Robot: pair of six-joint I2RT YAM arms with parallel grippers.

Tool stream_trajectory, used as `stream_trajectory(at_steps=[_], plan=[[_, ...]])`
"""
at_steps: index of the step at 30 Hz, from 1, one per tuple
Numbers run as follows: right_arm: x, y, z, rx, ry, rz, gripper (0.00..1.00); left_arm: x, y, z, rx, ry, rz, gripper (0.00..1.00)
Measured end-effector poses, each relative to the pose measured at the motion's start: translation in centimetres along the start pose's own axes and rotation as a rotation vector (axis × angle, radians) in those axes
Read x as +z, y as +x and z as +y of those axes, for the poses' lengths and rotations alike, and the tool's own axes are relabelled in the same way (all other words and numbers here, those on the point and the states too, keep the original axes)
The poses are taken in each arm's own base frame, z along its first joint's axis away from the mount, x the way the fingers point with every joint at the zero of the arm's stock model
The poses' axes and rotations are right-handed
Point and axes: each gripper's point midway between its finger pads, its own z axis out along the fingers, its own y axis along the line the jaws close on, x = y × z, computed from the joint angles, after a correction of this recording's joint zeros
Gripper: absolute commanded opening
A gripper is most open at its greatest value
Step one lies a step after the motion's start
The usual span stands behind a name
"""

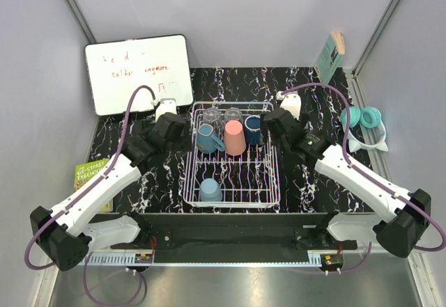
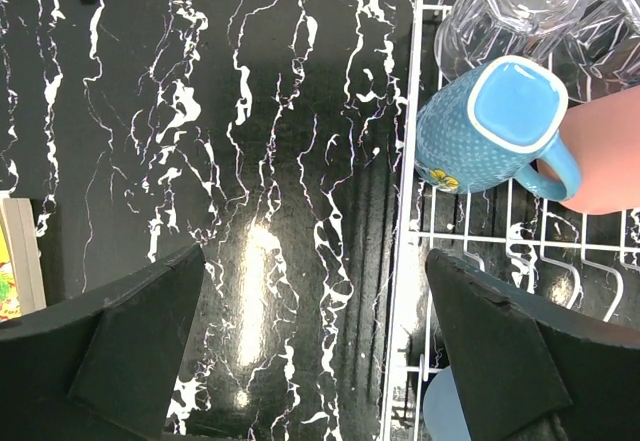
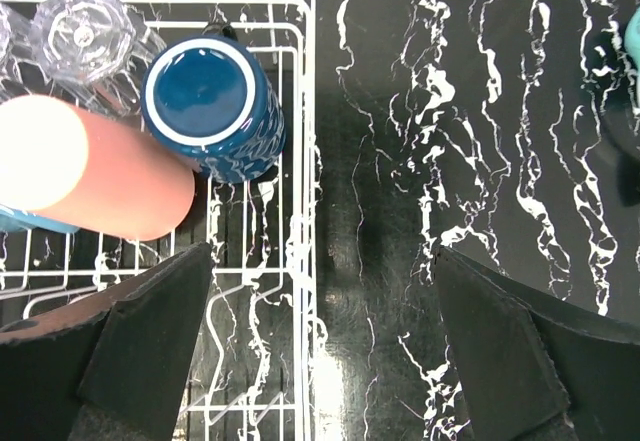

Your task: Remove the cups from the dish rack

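Note:
The left gripper needs to grip the front light blue mug (image 2: 446, 410) by its base end. This leaves the mug's opposite end free, so the left gripper can hand the mug to the right gripper.
The white wire dish rack (image 1: 187, 182) sits mid-table. In it stand a light blue mug (image 1: 208, 138), a salmon-pink tumbler (image 1: 235, 137), a dark navy mug (image 1: 253, 130), two clear glasses (image 1: 211, 116) at the back, and a second light blue mug (image 1: 210, 190) at the front. My left gripper (image 1: 173, 129) is open and empty, hovering over the rack's left wall (image 2: 405, 261), near the blue mug (image 2: 500, 126). My right gripper (image 1: 279, 126) is open and empty over the rack's right wall (image 3: 300, 261), just short of the navy mug (image 3: 210, 106) and tumbler (image 3: 90, 166).
A whiteboard (image 1: 138, 74) leans at the back left. A green book (image 1: 89, 175) lies at the left edge. Teal headphones (image 1: 366, 119) lie at the right, and a book (image 1: 330, 56) stands at the back right. Grey walls enclose the table.

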Motion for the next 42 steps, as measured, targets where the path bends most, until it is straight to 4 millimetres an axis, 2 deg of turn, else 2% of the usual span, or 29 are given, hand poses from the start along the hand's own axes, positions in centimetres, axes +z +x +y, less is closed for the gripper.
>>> stream_trajectory(at_steps=[10, 12, 17, 21, 24, 28, 42], plan=[[0.3, 2.1, -0.3, -0.022, -0.006, 0.036, 1.00, -0.3, 0.1, -1.0, 0.008, 0.043, 0.002, 0.99], [0.2, 2.1, -0.5, -0.018, -0.009, 0.032, 1.00, -1.2, 0.2, -1.8, 0.026, 0.084, -0.016, 0.99], [-0.3, 1.9, -0.8, 0.000, -0.019, 0.012, 1.00, -5.4, 0.1, -4.4, 0.013, 0.247, -0.081, 0.99], [-0.3, 2.0, -0.8, 0.009, -0.021, 0.010, 1.00, -7.4, 2.0, -6.9, 0.019, 0.337, -0.049, 0.99], [-0.3, 2.3, -0.8, 0.012, -0.023, 0.017, 1.00, -7.8, 5.0, -9.3, 0.077, 0.365, 0.012, 0.99], [-0.2, 2.6, -0.9, 0.014, -0.023, 0.021, 1.00, -7.6, 9.0, -11.2, 0.158, 0.346, 0.086, 0.99], [-0.3, 3.5, -1.4, 0.023, -0.021, 0.024, 1.00, -5.8, 12.5, -10.5, 0.094, 0.240, 0.155, 0.99]])
